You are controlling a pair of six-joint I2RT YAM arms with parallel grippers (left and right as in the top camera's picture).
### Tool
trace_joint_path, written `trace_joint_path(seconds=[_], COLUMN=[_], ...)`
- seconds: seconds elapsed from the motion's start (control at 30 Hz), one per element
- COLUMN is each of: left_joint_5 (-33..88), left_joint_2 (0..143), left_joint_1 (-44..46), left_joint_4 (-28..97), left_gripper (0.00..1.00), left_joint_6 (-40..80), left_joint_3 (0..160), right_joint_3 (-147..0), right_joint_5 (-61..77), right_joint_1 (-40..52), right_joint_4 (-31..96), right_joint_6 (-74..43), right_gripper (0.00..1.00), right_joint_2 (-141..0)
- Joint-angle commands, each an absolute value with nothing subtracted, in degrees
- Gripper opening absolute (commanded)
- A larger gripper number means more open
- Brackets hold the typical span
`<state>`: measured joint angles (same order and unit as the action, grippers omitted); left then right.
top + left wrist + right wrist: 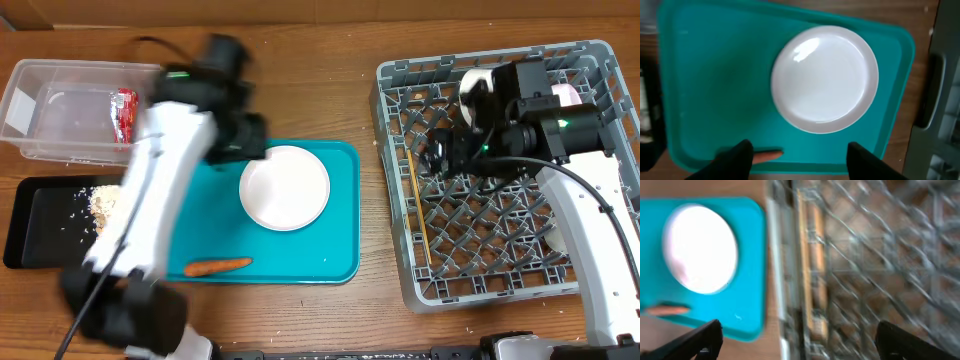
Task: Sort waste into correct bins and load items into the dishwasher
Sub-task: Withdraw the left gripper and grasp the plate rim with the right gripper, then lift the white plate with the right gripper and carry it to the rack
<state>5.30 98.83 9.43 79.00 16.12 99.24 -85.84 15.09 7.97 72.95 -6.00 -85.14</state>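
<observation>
I should load the plate on edge, so my right gripper should next pinch the white plate's rim on the side facing the dish rack.
A round white plate (285, 187) lies on the teal tray (340, 250); it also shows in the left wrist view (825, 79) and the right wrist view (700, 249). A small orange carrot (217, 266) lies at the tray's front edge, close to my left finger in the left wrist view (771, 155). My left gripper (238, 137) (797, 161) is open and empty above the tray. My right gripper (442, 150) (800, 342) is open and empty over the grey dish rack (400, 260). Wooden chopsticks (418, 200) (812, 265) lie along the rack's left side. The red wrapper (125, 113) is in the clear tub (40, 105). Beige scraps (105, 200) lie in the black tray (40, 235).
A white cup or bowl (478, 90) and a pinkish bowl (568, 95) stand at the rack's far side, partly hidden by the right arm. Scrap crumbs are scattered around the black tray. The right wrist view is blurred.
</observation>
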Motion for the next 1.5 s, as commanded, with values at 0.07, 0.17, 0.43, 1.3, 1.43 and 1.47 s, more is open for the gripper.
trace_joint_path(seconds=[0.07, 0.17, 0.43, 1.3, 1.43, 1.47], left_joint_5=[5.41, 5.56, 5.8, 5.8, 5.8, 5.8], left_joint_2=[91.09, 90.59, 90.63, 90.63, 90.63, 90.63], left_joint_1=[-3.36, -8.21, -12.25, -12.23, -12.23, -12.23], left_joint_4=[82.98, 84.18, 85.1, 85.08, 85.3, 85.32], left_gripper=[0.73, 0.75, 0.79, 0.79, 0.79, 0.79], left_joint_6=[15.64, 15.66, 15.62, 15.42, 15.4, 15.4], left_joint_3=[100.57, 100.57, 100.22, 100.22, 100.22, 100.22], right_joint_3=[-85.89, -85.89, -85.89, -85.89, -86.11, -86.56], right_joint_5=[29.95, 22.37, 8.51, 12.91, 12.88, 12.84], right_joint_1=[13.85, 21.3, 32.58, 35.99, 35.0, 34.48], right_joint_4=[60.49, 56.49, 54.57, 47.77, 48.27, 49.15], right_joint_6=[-9.23, -11.16, -19.68, -29.23, -29.19, -29.19], right_gripper=[1.0, 1.0, 1.0, 0.04, 0.04, 0.04], right_joint_2=[-85.08, -86.21, -98.04, -122.28, -122.15, -121.97])
